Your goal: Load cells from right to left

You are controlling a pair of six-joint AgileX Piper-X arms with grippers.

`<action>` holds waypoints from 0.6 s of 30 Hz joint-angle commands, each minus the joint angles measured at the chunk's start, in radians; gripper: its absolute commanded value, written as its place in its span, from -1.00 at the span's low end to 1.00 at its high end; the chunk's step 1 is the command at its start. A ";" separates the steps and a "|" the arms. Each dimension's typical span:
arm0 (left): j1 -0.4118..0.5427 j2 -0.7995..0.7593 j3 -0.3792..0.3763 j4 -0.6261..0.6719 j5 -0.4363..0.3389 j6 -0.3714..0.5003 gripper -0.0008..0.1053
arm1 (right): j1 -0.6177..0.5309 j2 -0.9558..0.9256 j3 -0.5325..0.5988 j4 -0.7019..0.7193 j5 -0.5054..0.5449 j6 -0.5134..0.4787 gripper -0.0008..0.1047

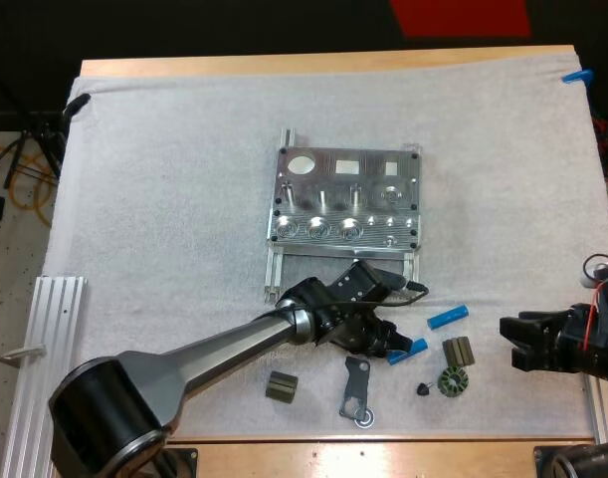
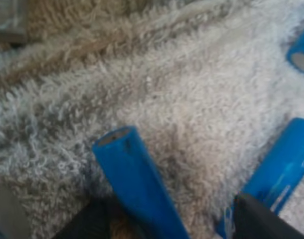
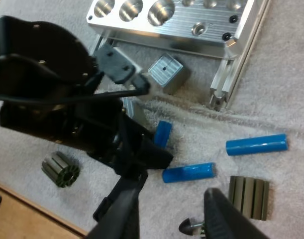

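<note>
The blue cylinder should be picked up next by its round body (image 2: 146, 190) with my left gripper. The blue cylinder's flat end (image 2: 114, 136) then stays free for my right gripper to take hold of.
The metal fixture (image 1: 348, 199) (image 3: 191, 22) lies mid-mat with a row of round holes along its near edge. My left gripper (image 1: 391, 347) (image 2: 174, 224) (image 3: 142, 149) is down on the mat just in front of it, open. One blue cylinder (image 2: 137, 179) (image 3: 161, 133) lies between its fingers, close to one finger. A second blue cylinder (image 1: 408, 351) (image 2: 283, 169) (image 3: 188, 172) rests against the other finger. A third blue cylinder (image 1: 448, 318) (image 3: 256, 144) lies further right. My right gripper (image 1: 517, 344) (image 3: 171, 219) hovers open at the mat's right side, holding nothing.
Dark parts lie near the front edge: a ribbed block (image 1: 459, 351) (image 3: 248, 196), a round toothed piece (image 1: 451, 381), a small cone (image 1: 423, 388), another ribbed block (image 1: 281, 386) and a metal bracket (image 1: 356, 388). A small grey cube (image 3: 165, 73) sits by the fixture. An aluminium rail (image 1: 55, 329) lies far left.
</note>
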 commanded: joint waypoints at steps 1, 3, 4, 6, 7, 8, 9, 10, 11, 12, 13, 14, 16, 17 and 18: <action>-0.005 0.012 -0.006 -0.006 0.014 -0.009 0.02 | 0.002 0.000 -0.010 -0.007 0.001 -0.012 -0.37; -0.005 0.032 -0.006 -0.006 0.052 -0.009 0.02 | 0.002 0.000 -0.010 -0.007 0.001 -0.012 -0.37; -0.005 0.037 -0.006 -0.008 0.055 -0.009 0.02 | 0.002 0.000 -0.010 -0.007 0.001 -0.012 -0.37; -0.005 0.046 -0.006 -0.008 0.054 -0.009 0.02 | 0.002 0.000 -0.010 -0.007 0.001 -0.012 -0.37; -0.005 0.047 -0.006 -0.011 0.054 -0.009 0.02 | 0.002 0.000 -0.010 -0.010 0.001 -0.012 -0.37; -0.005 0.047 -0.006 -0.014 0.054 -0.009 0.02 | 0.002 0.000 -0.010 -0.013 0.001 -0.012 -0.37; -0.005 0.047 -0.006 -0.014 0.062 -0.009 0.02 | 0.004 0.000 -0.010 -0.015 0.001 -0.012 -0.37; -0.005 0.047 -0.006 -0.016 0.065 -0.009 0.02 | 0.005 0.000 -0.010 -0.016 0.001 -0.012 -0.37; -0.005 0.047 -0.006 -0.022 0.076 -0.009 0.02 | 0.010 0.000 -0.010 -0.018 0.001 -0.012 -0.37; -0.005 0.047 -0.006 -0.023 0.080 -0.009 -0.01 | 0.014 0.000 -0.010 -0.022 0.001 -0.012 -0.37; -0.005 0.047 -0.006 -0.023 0.082 -0.009 -0.05 | 0.018 0.000 -0.010 -0.024 0.001 -0.012 -0.37; -0.002 0.047 -0.006 -0.023 0.084 -0.006 -0.15 | 0.024 0.000 -0.010 -0.027 0.001 -0.012 -0.37; -0.001 0.047 -0.006 -0.023 0.088 -0.004 -0.38 | 0.027 0.000 -0.010 -0.029 0.001 -0.012 -0.37; 0.001 0.047 -0.006 -0.023 0.088 -0.001 -0.55 | 0.029 0.000 -0.010 -0.028 0.001 -0.012 -0.37; 0.001 0.047 -0.006 -0.023 0.090 -0.001 -0.70 | 0.033 0.000 -0.010 -0.028 0.001 -0.012 -0.37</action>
